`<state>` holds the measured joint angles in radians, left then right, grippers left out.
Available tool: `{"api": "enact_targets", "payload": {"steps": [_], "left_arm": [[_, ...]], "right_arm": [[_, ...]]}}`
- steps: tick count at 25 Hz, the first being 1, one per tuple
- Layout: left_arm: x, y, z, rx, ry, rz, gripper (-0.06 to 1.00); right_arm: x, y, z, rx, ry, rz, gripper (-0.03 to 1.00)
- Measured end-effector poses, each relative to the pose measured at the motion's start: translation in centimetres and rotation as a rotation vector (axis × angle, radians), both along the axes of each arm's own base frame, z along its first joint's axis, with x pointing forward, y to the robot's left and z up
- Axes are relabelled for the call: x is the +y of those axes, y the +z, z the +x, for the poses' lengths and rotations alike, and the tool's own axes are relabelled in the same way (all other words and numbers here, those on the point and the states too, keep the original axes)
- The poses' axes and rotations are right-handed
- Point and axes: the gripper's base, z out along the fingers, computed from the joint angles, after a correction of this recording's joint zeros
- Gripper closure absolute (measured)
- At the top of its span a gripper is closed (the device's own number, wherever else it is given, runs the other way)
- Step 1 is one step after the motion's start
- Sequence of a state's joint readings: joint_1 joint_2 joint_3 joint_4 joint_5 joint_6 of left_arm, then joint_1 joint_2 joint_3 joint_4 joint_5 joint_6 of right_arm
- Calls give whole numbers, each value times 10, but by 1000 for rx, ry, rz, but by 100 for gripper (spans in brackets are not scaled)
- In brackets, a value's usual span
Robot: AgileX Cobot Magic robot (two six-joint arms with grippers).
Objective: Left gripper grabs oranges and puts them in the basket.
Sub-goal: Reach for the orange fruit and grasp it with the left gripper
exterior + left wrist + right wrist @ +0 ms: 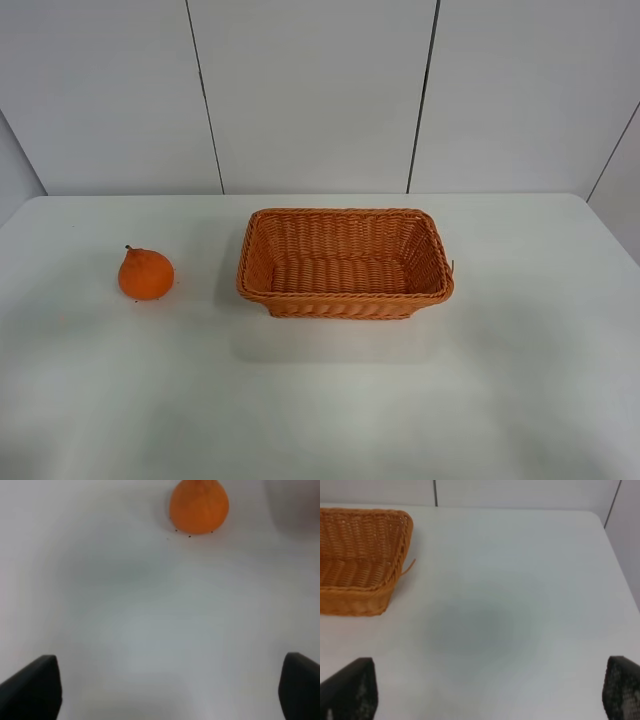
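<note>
I will grab the orange next with my left gripper, by its stem bump end [133,256]. Then I will put the orange in the basket [345,299].
A round orange [146,274] with a small stem bump sits on the white table, left of the basket; it also shows in the left wrist view [199,506]. The woven orange-brown basket [345,299] stands at the table's middle and holds nothing; one end of it shows in the right wrist view [360,600]. The left gripper [167,690] is open, its two black fingertips [32,690] wide apart, with the orange well ahead of it. The right gripper [490,692] is open over bare table beside the basket. Neither arm shows in the exterior high view.
The white table [320,400] spreads around the basket and the orange. Grey wall panels [310,90] stand behind the table's far edge. The table's right edge [615,555] shows in the right wrist view.
</note>
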<state>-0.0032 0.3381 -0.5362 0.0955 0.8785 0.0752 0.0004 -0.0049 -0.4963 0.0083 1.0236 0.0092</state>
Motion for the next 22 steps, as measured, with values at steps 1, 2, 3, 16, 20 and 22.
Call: {"api": "enact_targets", "payload": {"steps": [1,2,3,16,20,22], "left_arm": [[0,1,12,34,-6,0,-2],[-1,3,24,53,-10,-5,-2],[-2,2,37,86,-13,-8,-2],[-15,-31,209,305,-112,-117,-2],[-16,-50,248,360,-122,-117,-2],[-16,-61,266,387,-120,-121,-2]], "right_arm": [[0,0,0,0,0,0,27],[0,0,0,0,0,0,27],[0,0,0,0,0,0,27],[0,0,0,0,0,0,27],[0,0,0,0,0,0,27],[0,0,0,0,0,0,27]]}}
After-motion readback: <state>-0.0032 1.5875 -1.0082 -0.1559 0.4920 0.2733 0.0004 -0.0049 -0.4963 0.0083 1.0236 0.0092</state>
